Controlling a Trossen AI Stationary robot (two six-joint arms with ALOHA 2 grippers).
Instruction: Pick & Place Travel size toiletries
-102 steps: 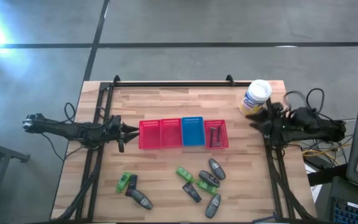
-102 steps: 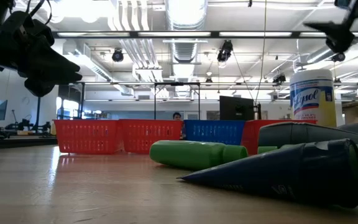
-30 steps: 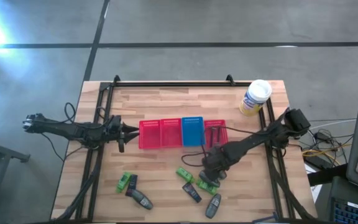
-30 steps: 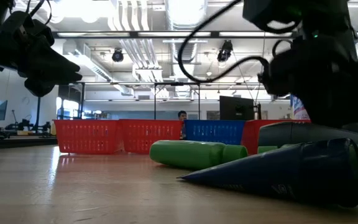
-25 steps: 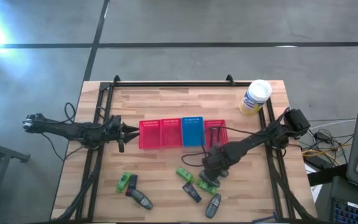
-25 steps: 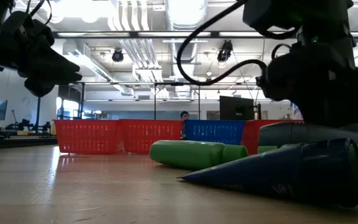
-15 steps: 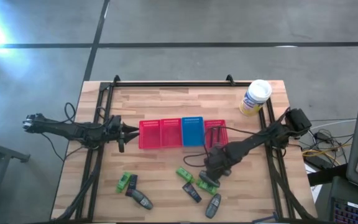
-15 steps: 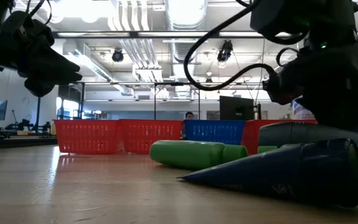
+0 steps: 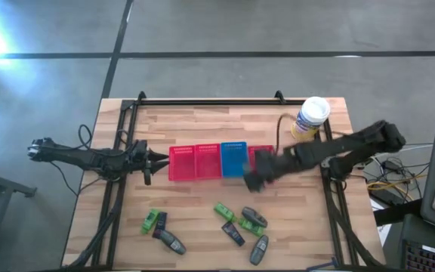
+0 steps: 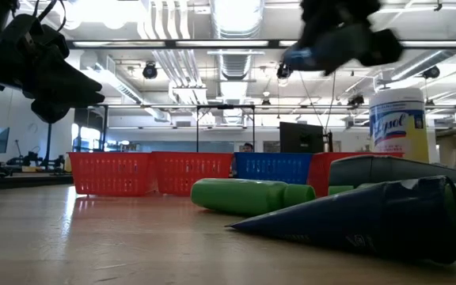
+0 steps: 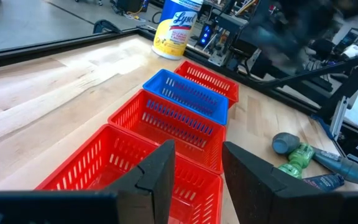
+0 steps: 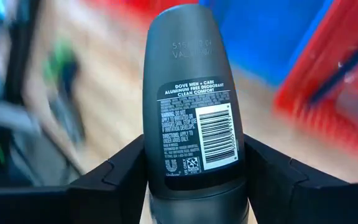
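I should move the grey bottle (image 12: 194, 112) about 10 cm across, over the blue basket (image 12: 269, 34), and lower it about 8 cm with my right gripper before I release it, because the bottle still hangs short of the basket.
My right gripper (image 9: 251, 180) hangs blurred above the near edge of the basket row, shut on a grey oval bottle (image 12: 191, 99) with a barcode label. More toiletries lie on the wood near the front. There are green tubes (image 9: 224, 211) (image 9: 153, 220), grey bottles (image 9: 259, 249) (image 9: 172, 242) (image 9: 253, 217) and two dark blue tubes (image 9: 232, 234). My left gripper (image 9: 153, 160) waits at the left end of the row. Its fingers are open with nothing between them (image 11: 197, 180). My right gripper pinches the grey bottle between its two fingers (image 12: 120, 171), one on each narrow side (image 12: 155, 155) of its lower body. The bottle runs on past the fingertips, rounded end foremost, with its label toward the wrist. It is lifted clear of the table, and the fingers slant downward.
Three red baskets (image 9: 181, 162) (image 9: 206, 161) (image 9: 263, 155) and a blue one (image 9: 234, 159) stand in a row across the table's middle. A thin dark item (image 12: 334, 81) lies in the rightmost red basket. A white canister (image 9: 310, 119) stands at the far right.
My right gripper was low over the pile of toiletries at the front right. It has risen quickly and swung toward the far edge, up to the basket row. A grey bottle that lay in the pile has come with it and is lifted clear of the table.
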